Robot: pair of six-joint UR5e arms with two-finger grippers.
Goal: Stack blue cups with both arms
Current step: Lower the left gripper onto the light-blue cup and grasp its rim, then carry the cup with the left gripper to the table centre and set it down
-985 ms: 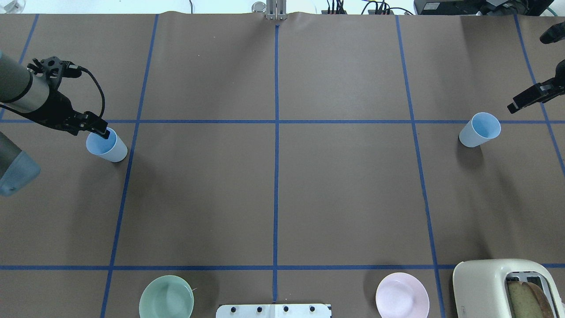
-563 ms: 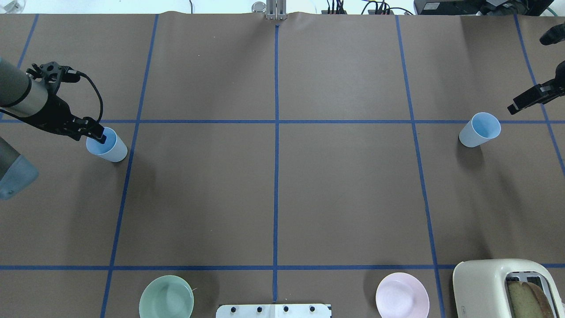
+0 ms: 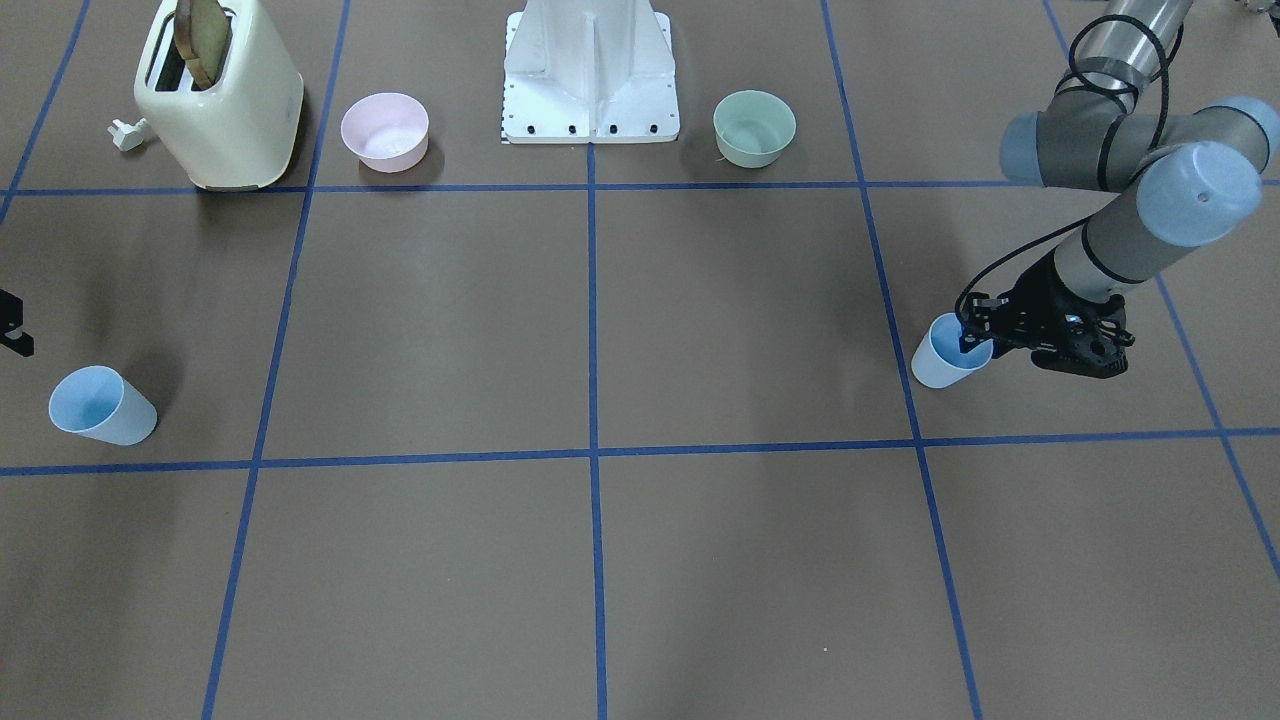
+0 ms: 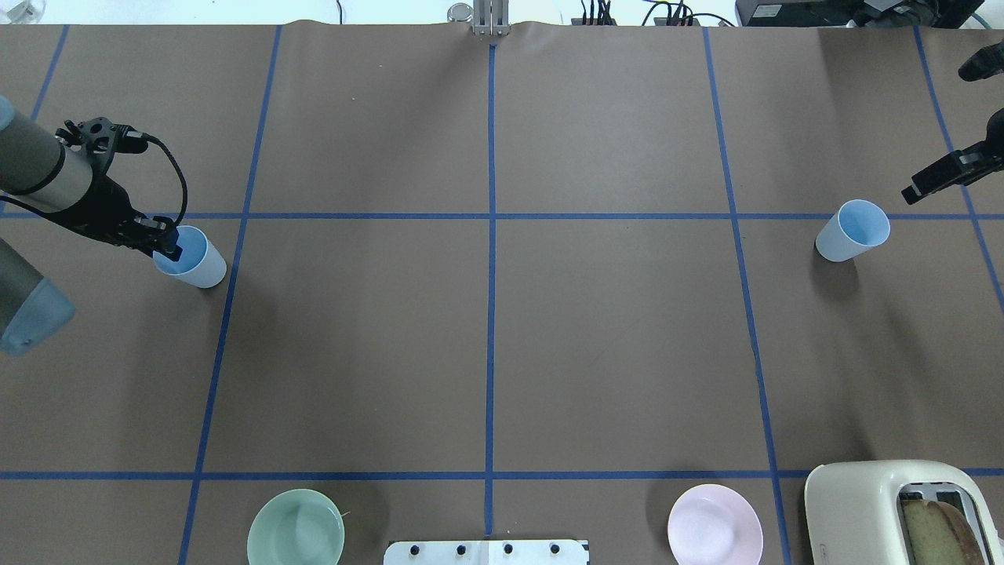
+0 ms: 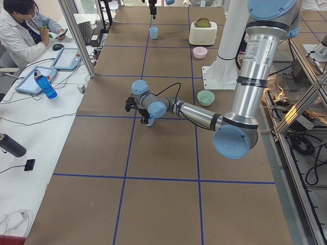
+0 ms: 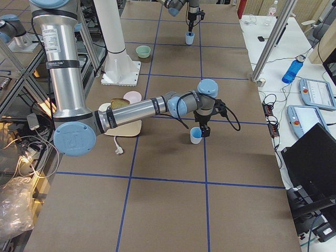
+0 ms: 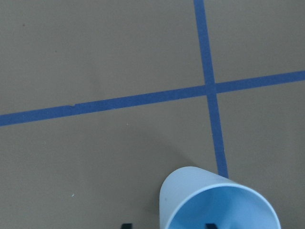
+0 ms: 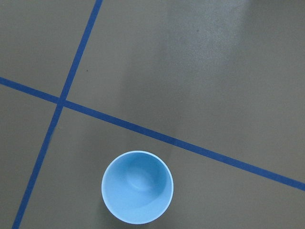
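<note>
My left gripper grabs one upright blue cup by its rim (image 3: 961,359) next, to stack it with the other blue cup (image 3: 103,406).
One blue cup (image 4: 196,267) stands upright at the table's left; it also shows in the front view (image 3: 938,367) and the left wrist view (image 7: 214,202). My left gripper (image 4: 169,248) is closing and straddles this cup's rim on the left side, one finger inside and one outside. The second blue cup (image 4: 853,230) stands upright at the right, and shows from above in the right wrist view (image 8: 137,187). My right gripper (image 4: 911,189) is open and empty, hovering just beyond that cup and apart from it.
A green bowl (image 4: 296,527), a pink bowl (image 4: 714,524) and a cream toaster (image 4: 871,510) with bread in it stand along the near edge by the white base (image 4: 486,552). Blue tape lines grid the brown table.
My left gripper has shifted a little to the left and lowered onto the left cup's rim, so one finger now reaches inside. The right arm and both cups have not moved.
</note>
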